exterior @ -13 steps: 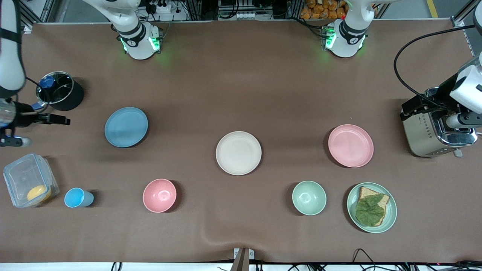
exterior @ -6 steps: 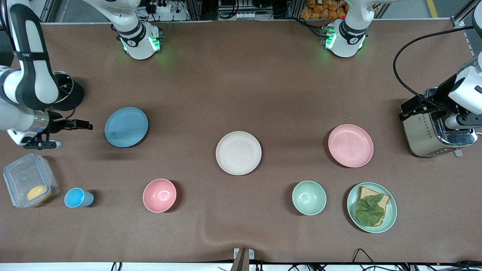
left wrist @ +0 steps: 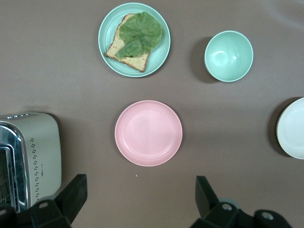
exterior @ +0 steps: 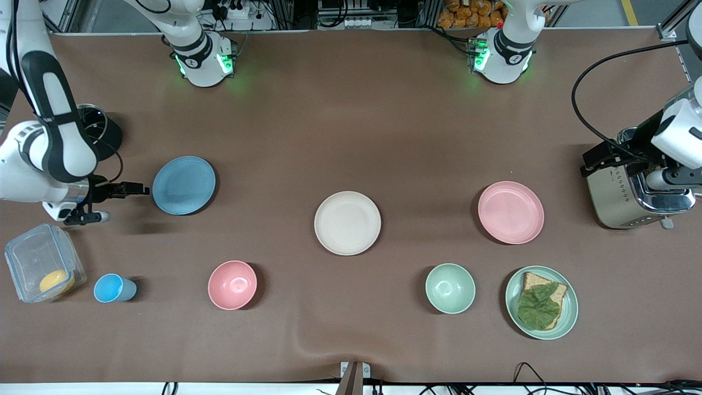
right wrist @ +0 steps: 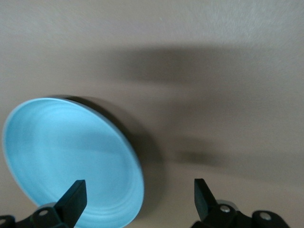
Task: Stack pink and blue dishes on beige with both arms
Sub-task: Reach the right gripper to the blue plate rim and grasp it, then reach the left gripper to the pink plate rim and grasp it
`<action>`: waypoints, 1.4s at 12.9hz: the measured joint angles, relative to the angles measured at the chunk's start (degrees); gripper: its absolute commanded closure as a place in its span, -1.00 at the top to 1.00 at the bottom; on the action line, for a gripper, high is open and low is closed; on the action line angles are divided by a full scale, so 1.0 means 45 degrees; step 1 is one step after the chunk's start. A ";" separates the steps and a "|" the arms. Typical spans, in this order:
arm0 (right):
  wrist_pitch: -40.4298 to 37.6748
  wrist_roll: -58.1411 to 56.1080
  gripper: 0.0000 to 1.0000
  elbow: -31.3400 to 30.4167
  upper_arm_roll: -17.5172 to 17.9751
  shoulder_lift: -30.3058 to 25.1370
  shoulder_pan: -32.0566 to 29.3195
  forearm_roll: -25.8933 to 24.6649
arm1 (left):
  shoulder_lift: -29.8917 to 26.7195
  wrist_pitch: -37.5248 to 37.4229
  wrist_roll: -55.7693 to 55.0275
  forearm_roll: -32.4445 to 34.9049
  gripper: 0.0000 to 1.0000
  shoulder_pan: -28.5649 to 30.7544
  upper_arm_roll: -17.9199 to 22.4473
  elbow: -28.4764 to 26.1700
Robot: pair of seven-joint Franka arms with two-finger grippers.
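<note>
The light blue plate will be stacked on the beige plate (exterior: 347, 223), so my right gripper will next grab the blue plate by its outer rim (exterior: 154, 193).
The light blue plate (exterior: 184, 185) lies toward the right arm's end of the table. My right gripper (exterior: 140, 190) hovers open at its outer rim. In the right wrist view the blue plate (right wrist: 66, 156) has its edge between the spread fingers of the right gripper (right wrist: 138, 192). The beige plate (exterior: 347, 223) sits mid-table and is bare. The pink plate (exterior: 510, 212) lies toward the left arm's end. My left gripper (exterior: 598, 157) hangs open over the toaster's edge. In the left wrist view the left gripper (left wrist: 140, 190) is well short of the pink plate (left wrist: 148, 133), with the beige plate's (left wrist: 292, 128) rim at the frame edge.
A steel toaster (exterior: 630, 192) stands beside the pink plate. Nearer the camera are a green bowl (exterior: 450, 288), a green plate with bread and a leaf (exterior: 542, 302), a pink bowl (exterior: 232, 285), a blue cup (exterior: 112, 288) and a clear box (exterior: 44, 270). A black pot (exterior: 104, 134) stands by the right arm.
My right arm has swung in from the table's end toward the blue plate, its gripper now at the plate's rim. The left arm has barely shifted. No plate has moved.
</note>
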 measured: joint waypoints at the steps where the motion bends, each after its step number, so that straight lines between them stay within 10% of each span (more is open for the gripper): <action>1: 0.0125 -0.0122 1.00 -0.0054 0.0006 0.0253 -0.0013 0.0085 | 0.0121 -0.0017 0.0000 0.0000 1.00 -0.0001 0.0000 -0.0002; 5: 0.0357 -0.0306 1.00 -0.0099 0.0206 0.0934 0.0001 0.0397 | 0.0511 -0.0142 0.0000 0.0000 1.00 0.0038 0.0020 -0.0060; 7: 0.0499 -0.0433 -0.52 -0.0100 0.0302 0.1118 0.0089 0.0528 | 0.1275 -0.0352 0.0000 0.0001 1.00 0.0068 0.0054 -0.0349; 8: 0.0504 -0.0620 -0.89 -0.0096 0.0321 0.1138 0.0108 0.0560 | 0.1895 -0.0351 0.0000 0.0001 1.00 0.0097 0.0068 -0.0574; 18: -0.0879 -0.0884 -1.00 0.0624 0.0377 0.1105 0.0203 0.0631 | 0.6505 0.2772 0.0104 0.1074 1.00 0.0307 0.0094 -0.1551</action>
